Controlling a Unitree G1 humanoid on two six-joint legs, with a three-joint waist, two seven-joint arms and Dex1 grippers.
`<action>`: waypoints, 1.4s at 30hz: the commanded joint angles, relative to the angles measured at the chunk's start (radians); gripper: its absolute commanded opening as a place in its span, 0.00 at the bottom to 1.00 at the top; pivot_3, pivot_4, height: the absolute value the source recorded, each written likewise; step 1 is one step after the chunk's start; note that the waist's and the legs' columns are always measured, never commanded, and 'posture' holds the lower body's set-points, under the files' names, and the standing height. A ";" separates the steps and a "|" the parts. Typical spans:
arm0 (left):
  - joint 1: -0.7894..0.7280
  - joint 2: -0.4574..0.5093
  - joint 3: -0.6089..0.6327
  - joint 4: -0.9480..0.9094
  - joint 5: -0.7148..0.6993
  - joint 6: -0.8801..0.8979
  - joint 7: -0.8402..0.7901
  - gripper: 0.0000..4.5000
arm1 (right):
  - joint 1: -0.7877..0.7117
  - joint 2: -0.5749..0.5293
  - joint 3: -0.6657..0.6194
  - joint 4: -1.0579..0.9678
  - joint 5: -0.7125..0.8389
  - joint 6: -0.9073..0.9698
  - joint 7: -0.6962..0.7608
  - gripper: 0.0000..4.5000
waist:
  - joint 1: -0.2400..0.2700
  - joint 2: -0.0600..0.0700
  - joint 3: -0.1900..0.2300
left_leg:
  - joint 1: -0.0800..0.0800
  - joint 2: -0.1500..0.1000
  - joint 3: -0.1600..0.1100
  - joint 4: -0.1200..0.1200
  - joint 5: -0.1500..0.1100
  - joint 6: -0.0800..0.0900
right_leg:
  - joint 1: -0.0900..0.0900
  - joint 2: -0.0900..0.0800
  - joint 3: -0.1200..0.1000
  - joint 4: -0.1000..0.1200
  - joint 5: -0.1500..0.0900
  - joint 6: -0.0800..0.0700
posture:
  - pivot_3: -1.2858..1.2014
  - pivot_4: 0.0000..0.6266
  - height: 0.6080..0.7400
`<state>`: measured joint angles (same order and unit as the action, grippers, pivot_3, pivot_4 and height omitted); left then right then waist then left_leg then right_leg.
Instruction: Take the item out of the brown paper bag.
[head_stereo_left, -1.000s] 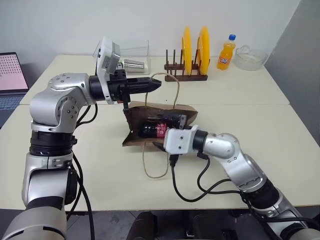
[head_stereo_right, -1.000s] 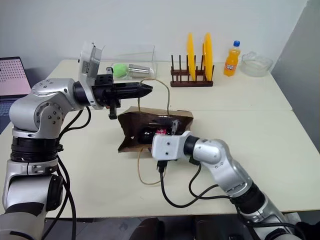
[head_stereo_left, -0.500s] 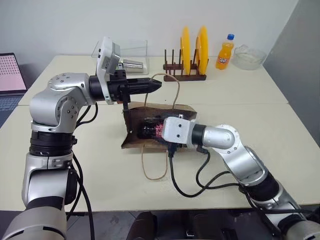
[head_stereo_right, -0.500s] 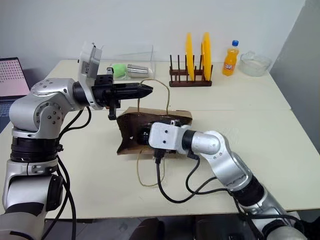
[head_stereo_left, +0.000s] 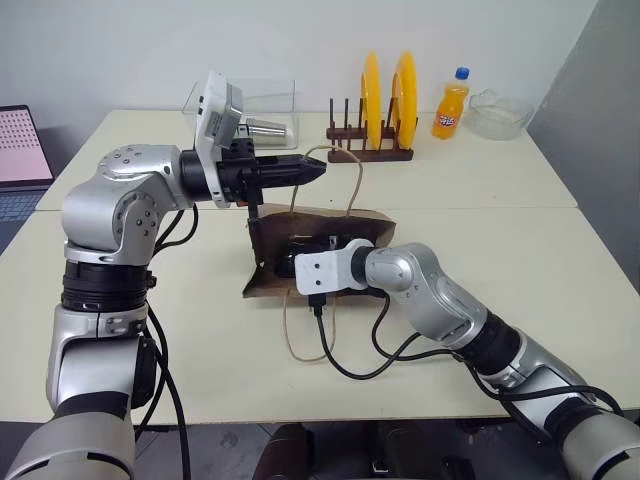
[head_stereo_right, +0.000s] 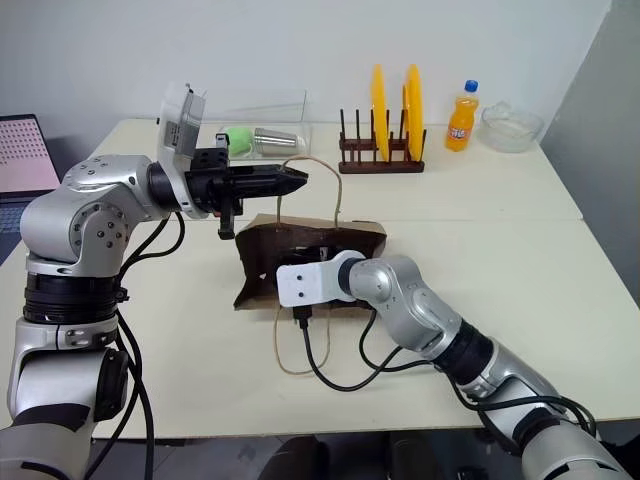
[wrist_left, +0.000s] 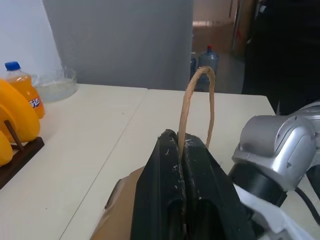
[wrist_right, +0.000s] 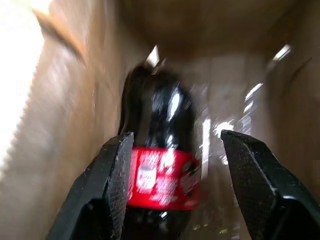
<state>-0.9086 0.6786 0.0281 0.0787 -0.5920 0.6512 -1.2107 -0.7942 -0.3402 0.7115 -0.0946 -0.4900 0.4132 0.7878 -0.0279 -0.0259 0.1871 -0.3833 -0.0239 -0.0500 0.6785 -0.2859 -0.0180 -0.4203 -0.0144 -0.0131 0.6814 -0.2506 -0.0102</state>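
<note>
The bottle is long and dark drink fills its body (wrist_right: 159, 112), so my right gripper should grab it around the red label near its middle (wrist_right: 162, 178) next.
The brown paper bag (head_stereo_left: 264, 268) lies on its side mid-table, its mouth facing me. My left gripper (head_stereo_left: 312, 170) is shut on the bag's upper cord handle (wrist_left: 196, 95) and holds it up above the bag. My right gripper (wrist_right: 177, 136) is inside the bag's mouth and open. The item (wrist_right: 160, 120), a dark glossy bottle with a red label, lies between its fingers (wrist_right: 117, 170). One finger is at the bottle's side; the other stands a little apart from it. In the eye views the bag hides the right fingers, and the wrist housing (head_stereo_left: 325, 271) sits at the mouth.
The bag's second cord handle (head_stereo_left: 300, 338) loops on the table toward me, beside my right wrist cable. At the back stand a plate rack with yellow plates (head_stereo_left: 385, 100), an orange soda bottle (head_stereo_left: 450, 103), a glass bowl (head_stereo_left: 497, 113) and a clear box (head_stereo_left: 268, 105). A laptop (head_stereo_left: 25, 150) sits far left.
My right hand has pushed forward and left into the bag's mouth and rolled. Its fingers have opened over the bottle. The left gripper and the handle have stayed still.
</note>
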 joint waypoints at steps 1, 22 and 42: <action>-0.028 0.004 0.021 -0.043 -0.021 0.001 0.001 0.00 | -0.004 0.009 -0.016 -0.032 -0.017 -0.028 0.007 0.77 | -0.001 0.000 0.000 | 0.000 0.000 0.000 0.000 0.000 0.000 | 0.000 0.000 0.000 0.000 0.000 0.000 | 0.52 0.24 1.00; 0.000 0.004 0.025 -0.084 -0.031 0.009 0.006 0.00 | -0.068 0.134 0.024 0.292 -0.084 -0.069 0.046 0.87 | -0.002 0.000 0.000 | 0.001 0.000 0.000 0.000 0.000 0.000 | 0.000 0.000 0.000 0.001 0.000 0.000 | 0.52 0.24 1.00; 0.026 0.013 -0.008 -0.045 0.037 -0.086 -0.037 0.00 | -0.061 0.033 -0.188 -0.152 0.058 -0.028 0.179 0.71 | -0.001 0.000 0.000 | -0.001 0.000 -0.001 0.000 0.000 0.000 | -0.001 0.000 -0.001 0.000 0.000 0.000 | 0.52 0.24 1.00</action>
<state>-0.8729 0.6857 0.0193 0.0395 -0.5630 0.5883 -1.2383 -0.8429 -0.3069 0.5823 -0.1643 -0.4620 0.3685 0.9521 -0.0292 -0.0258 0.1871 -0.3842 -0.0239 -0.0508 0.6781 -0.2858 -0.0183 -0.4213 -0.0144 -0.0136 0.6817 -0.2505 -0.0104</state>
